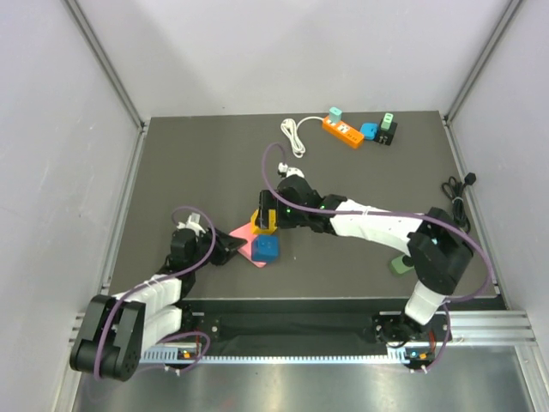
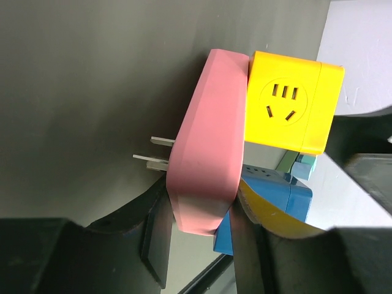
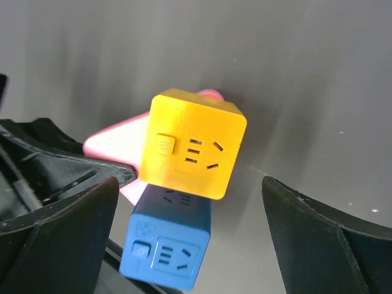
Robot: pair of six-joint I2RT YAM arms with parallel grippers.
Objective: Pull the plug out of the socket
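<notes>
The yellow cube plug (image 2: 295, 102) should come off the socket, so the robot's right gripper should grab it across its opposite sides and leave the blue cube (image 2: 278, 199) free.
A pink socket block (image 1: 241, 233) is held just above the dark table by my left gripper, with a yellow cube plug (image 1: 264, 221) and a blue cube plug (image 1: 265, 249) attached to it. My left gripper (image 1: 225, 245) is shut on the pink block's near end (image 2: 208, 141); its three metal prongs (image 2: 156, 153) stick out to the left. In the left wrist view the yellow cube (image 2: 291, 110) and the blue cube (image 2: 278, 199) sit on the block's right side. My right gripper (image 3: 190, 184) is open, its fingers (image 3: 67, 233) wide on either side of the yellow cube (image 3: 193, 144), above the blue cube (image 3: 168, 242).
An orange power strip (image 1: 343, 130) with a teal plug (image 1: 334, 114), a blue plug (image 1: 369, 130) and a black adapter (image 1: 388, 130) lies at the back. A white cable (image 1: 294, 136) lies beside it. A black cable (image 1: 459, 193) lies at the right edge.
</notes>
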